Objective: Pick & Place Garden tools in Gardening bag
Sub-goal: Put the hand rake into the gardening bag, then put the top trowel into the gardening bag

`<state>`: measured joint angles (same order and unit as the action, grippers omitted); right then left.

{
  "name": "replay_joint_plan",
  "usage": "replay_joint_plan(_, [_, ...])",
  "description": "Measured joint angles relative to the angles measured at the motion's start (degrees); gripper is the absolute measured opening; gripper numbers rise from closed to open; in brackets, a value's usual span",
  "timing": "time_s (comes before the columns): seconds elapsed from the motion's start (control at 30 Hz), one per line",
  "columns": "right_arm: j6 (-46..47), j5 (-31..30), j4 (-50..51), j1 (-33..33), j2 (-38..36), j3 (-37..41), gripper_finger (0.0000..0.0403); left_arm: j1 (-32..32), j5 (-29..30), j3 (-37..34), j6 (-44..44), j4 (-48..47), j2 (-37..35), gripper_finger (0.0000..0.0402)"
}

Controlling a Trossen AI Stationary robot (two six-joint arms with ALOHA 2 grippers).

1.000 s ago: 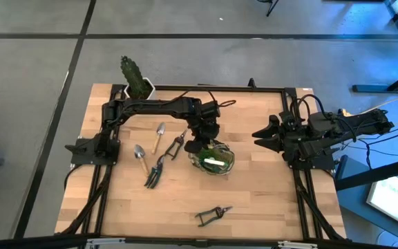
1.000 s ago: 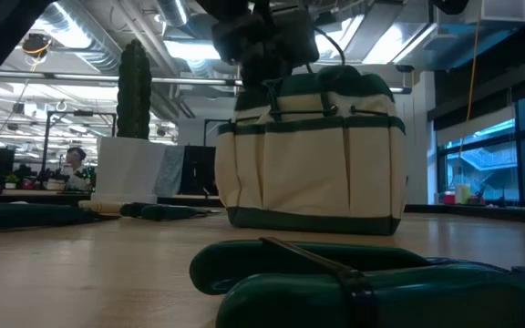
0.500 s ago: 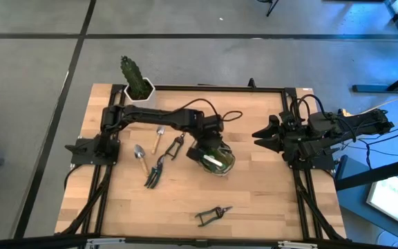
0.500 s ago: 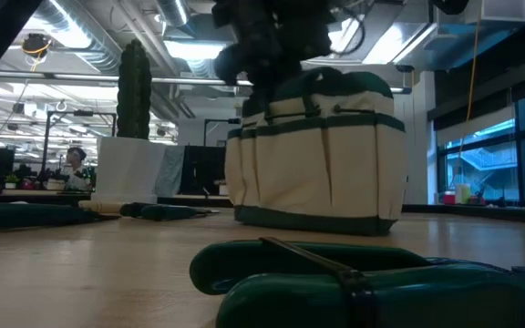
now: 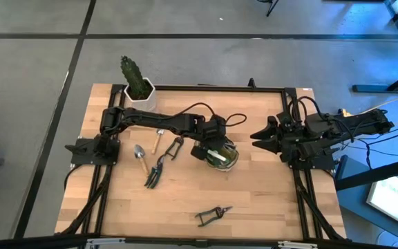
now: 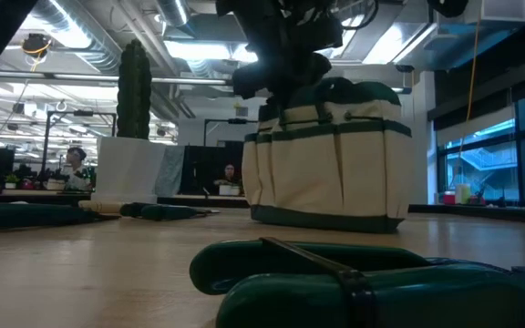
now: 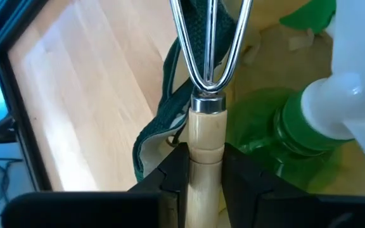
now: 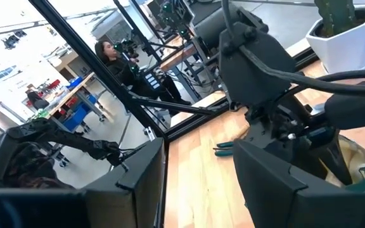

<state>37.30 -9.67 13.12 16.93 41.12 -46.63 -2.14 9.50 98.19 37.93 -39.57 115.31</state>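
Observation:
My left gripper should open now, because the fork's wooden handle (image 7: pixel 206 139) is beside the green spray bottle in the bag's opening (image 7: pixel 268 60). The fork would settle inside.
The gardening bag (image 5: pixel 221 158), tan with green trim, stands at the table's middle; it also shows in the low view (image 6: pixel 331 155). My left gripper (image 5: pixel 211 146) is over its mouth, shut on a wooden-handled silver fork (image 7: pixel 208 57). A green spray bottle (image 7: pixel 322 107) with a white top is inside the bag. A silver trowel (image 5: pixel 159 136), a second trowel (image 5: pixel 141 158), a pair of dark-green-handled shears (image 5: pixel 155 174) and another dark tool (image 5: pixel 175 146) lie flat to the bag's left. Green-handled pruning shears (image 5: pixel 213 216) lie near the front edge. My right gripper (image 5: pixel 260 136) waits open at the right. My left gripper pinches the fork's wooden handle (image 7: pixel 206 130) between its two fingers (image 7: pixel 175 171), close to the metal collar. The fingers come from above, pointing down into the bag's mouth, and the handle runs along them. The silver head points down inside the bag; its tip is hidden.
A green cactus in a white pot (image 5: pixel 137 84) stands at the far left corner. A black frame rail (image 5: pixel 220 88) runs along the table's far edge. Bare wood (image 5: pixel 275 200) lies to the bag's right and front.
My left gripper has gone toward the table's right and near edges with the fork, from beside the bag's far rim to over its mouth, and down. The bag has shifted a little toward the right edge and turned.

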Motion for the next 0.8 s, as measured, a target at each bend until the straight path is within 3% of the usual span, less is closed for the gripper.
replay_joint_plan(0.37, [-0.20, -0.22, 0.99, -0.02, -0.02, 0.00, 0.0193, 1.04, 0.04, 0.00, -0.88, -1.12, 0.00, 0.0065])
replay_joint_plan(0.63, [-0.21, -0.49, 1.01, -0.02, -0.02, 0.00, 0.0193, 0.86, -2.26, 0.00, -4.35, -0.97, -0.02, 0.0187])
replay_joint_plan(0.8, [-0.22, -0.85, 1.04, -0.02, -0.04, 0.00, 0.0193, 0.88, -3.10, 0.54, -5.28, -1.22, -0.02, 0.0238])
